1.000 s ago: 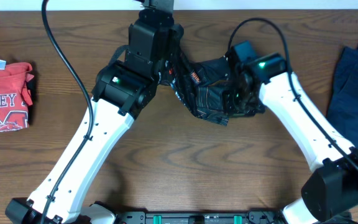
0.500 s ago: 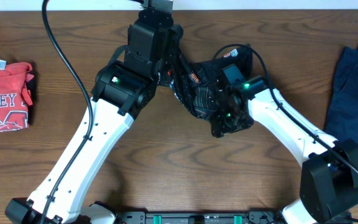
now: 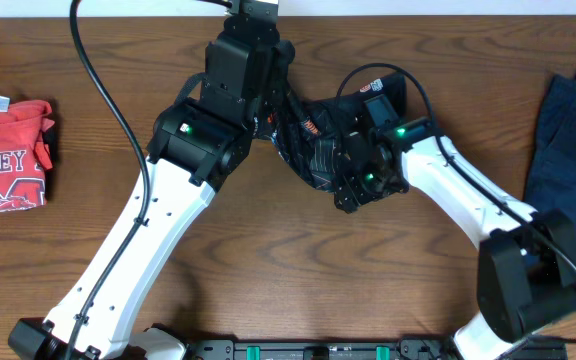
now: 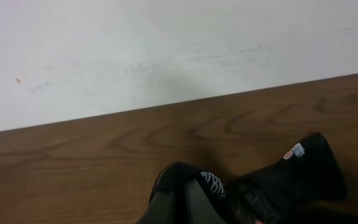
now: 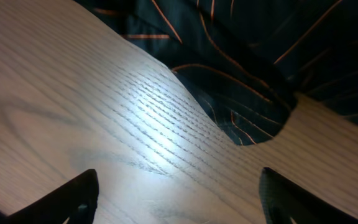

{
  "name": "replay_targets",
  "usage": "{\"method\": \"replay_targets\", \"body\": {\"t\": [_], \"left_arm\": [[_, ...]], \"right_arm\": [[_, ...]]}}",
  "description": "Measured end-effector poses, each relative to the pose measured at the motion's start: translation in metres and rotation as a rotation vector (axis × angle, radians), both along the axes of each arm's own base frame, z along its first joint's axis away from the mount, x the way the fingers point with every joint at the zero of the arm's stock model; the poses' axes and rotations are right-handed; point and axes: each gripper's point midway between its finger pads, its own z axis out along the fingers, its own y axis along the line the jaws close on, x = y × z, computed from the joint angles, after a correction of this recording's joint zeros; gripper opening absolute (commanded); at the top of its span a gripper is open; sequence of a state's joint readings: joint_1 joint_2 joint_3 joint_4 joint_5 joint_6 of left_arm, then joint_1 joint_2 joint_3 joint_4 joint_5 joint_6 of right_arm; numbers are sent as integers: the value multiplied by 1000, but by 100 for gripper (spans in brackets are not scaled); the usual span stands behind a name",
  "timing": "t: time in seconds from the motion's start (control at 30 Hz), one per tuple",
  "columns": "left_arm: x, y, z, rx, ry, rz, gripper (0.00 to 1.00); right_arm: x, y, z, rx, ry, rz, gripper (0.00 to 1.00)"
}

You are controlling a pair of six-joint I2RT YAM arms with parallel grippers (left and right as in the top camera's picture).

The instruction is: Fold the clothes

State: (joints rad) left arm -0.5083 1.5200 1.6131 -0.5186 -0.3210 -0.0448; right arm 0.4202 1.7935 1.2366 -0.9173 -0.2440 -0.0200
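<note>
The jersey needs to be spread for folding. My right gripper will next grab its front edge corner (image 3: 332, 187) (image 5: 253, 129), away from my left gripper's fold.
The clothes here are a black jersey (image 3: 315, 150) with thin wavy lines, bunched on the table between the two arms. My left gripper (image 3: 271, 118) is shut on a fold of it at the back. In the left wrist view the fingers (image 4: 166, 202) pinch black cloth with white lettering (image 4: 211, 183), and the jersey (image 4: 297, 177) trails off to the right. My right gripper (image 3: 348, 192) hangs at the jersey's front edge. Its fingertips (image 5: 73, 199) stand wide apart over bare wood, holding nothing, with the jersey (image 5: 260, 56) just beyond them.
A folded red T-shirt (image 3: 8, 155) lies at the left edge of the table. A dark blue garment (image 3: 568, 140) lies at the right edge. A white wall (image 4: 166, 50) rises behind the table's far edge.
My right gripper has opened and let go of the jersey, then swung left and a little toward the front. The left gripper has kept its hold and place.
</note>
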Motion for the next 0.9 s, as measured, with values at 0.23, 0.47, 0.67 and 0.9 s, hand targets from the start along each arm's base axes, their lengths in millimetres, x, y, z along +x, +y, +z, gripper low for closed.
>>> {"method": "replay_targets", "body": {"t": [0.23, 0.47, 0.67, 0.9], "left_arm": [[0, 0, 0, 0, 0, 0, 6], [0, 0, 0, 0, 1, 0, 6], [0, 0, 0, 0, 1, 0, 6], [0, 0, 0, 0, 1, 0, 6]], "right_arm": [[-8, -5, -36, -55, 117, -63, 96], [3, -1, -47, -54, 118, -186, 77], [17, 5, -46, -25, 84, -276, 56], [20, 7, -46, -17, 83, -320, 1]]}}
